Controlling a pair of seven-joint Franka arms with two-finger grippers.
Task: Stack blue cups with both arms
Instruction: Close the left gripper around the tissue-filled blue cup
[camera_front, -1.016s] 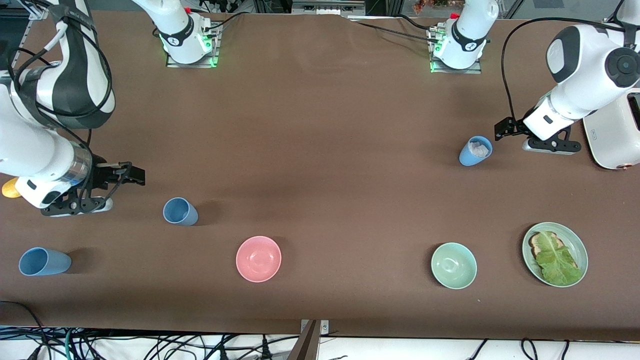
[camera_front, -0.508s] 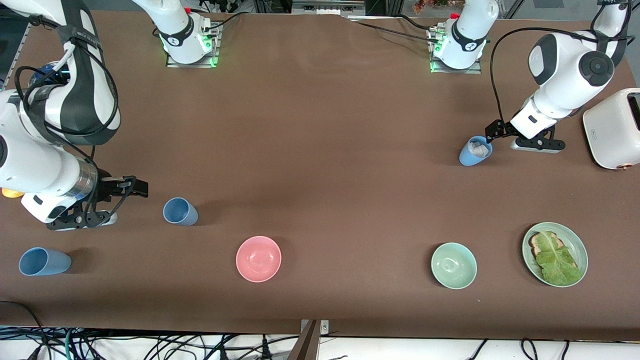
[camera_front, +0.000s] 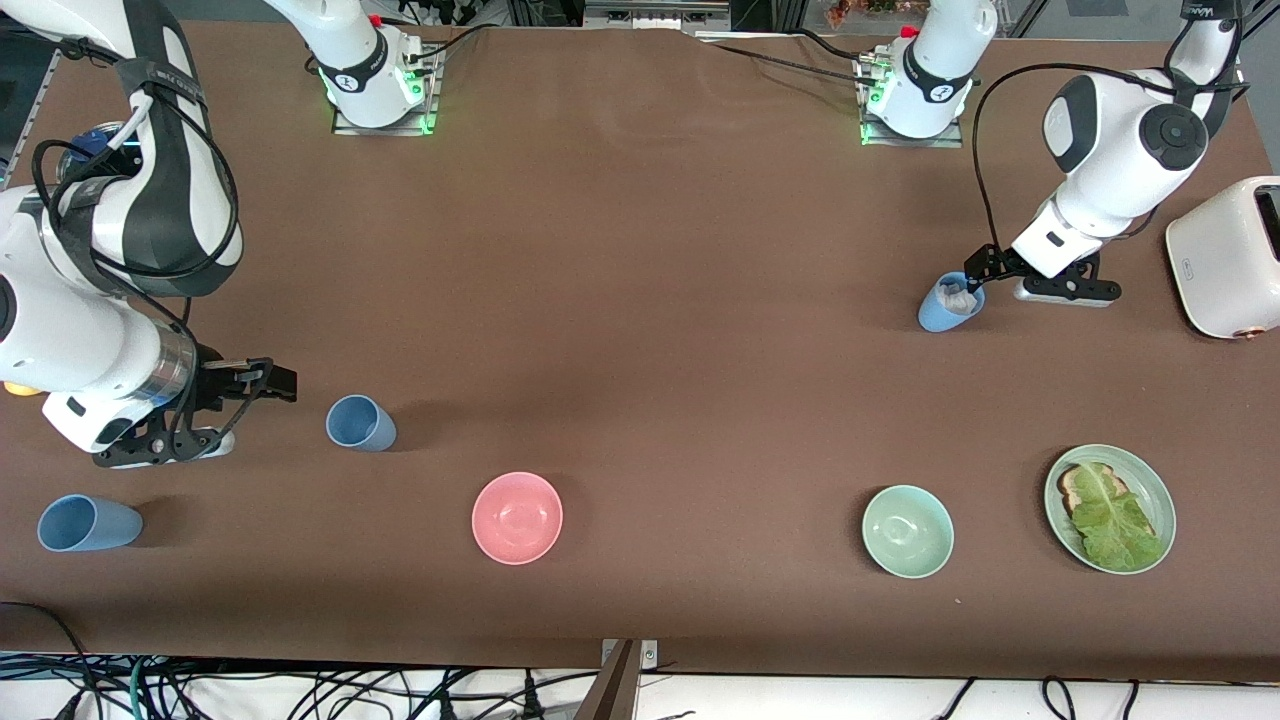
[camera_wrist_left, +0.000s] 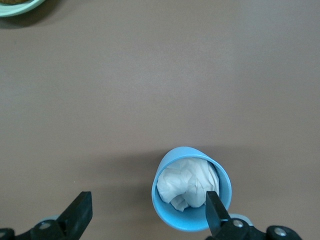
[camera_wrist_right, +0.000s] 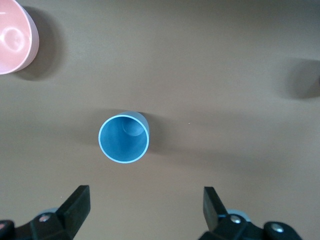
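The paper-filled cup needs to go over to the empty blue cup (camera_front: 360, 423) for stacking, so my left gripper will grab it by its rim (camera_front: 984, 296) next.
Three blue cups are on the brown table. One cup (camera_front: 946, 303) at the left arm's end holds crumpled white paper (camera_wrist_left: 187, 185). My left gripper (camera_front: 983, 267) is open just over it, one finger (camera_wrist_left: 214, 212) over the rim of this cup (camera_wrist_left: 191, 195), the other clear of it. An empty blue cup (camera_front: 360, 423) stands upright at the right arm's end. My right gripper (camera_front: 270, 380) is open and empty beside it, with the cup (camera_wrist_right: 124, 138) ahead of its fingers (camera_wrist_right: 75, 205). A third blue cup (camera_front: 88, 523) sits nearer the front camera.
A pink bowl (camera_front: 517, 517) and a mint-green bowl (camera_front: 907, 531) sit near the front edge. A green plate (camera_front: 1165, 500) holds toast and lettuce. A white toaster (camera_front: 1225, 255) stands at the left arm's end. A yellow object (camera_front: 15, 388) lies by the right arm.
My left arm has come down so its gripper now reaches the rim of the paper-filled cup. My right gripper has edged slightly toward the empty cup.
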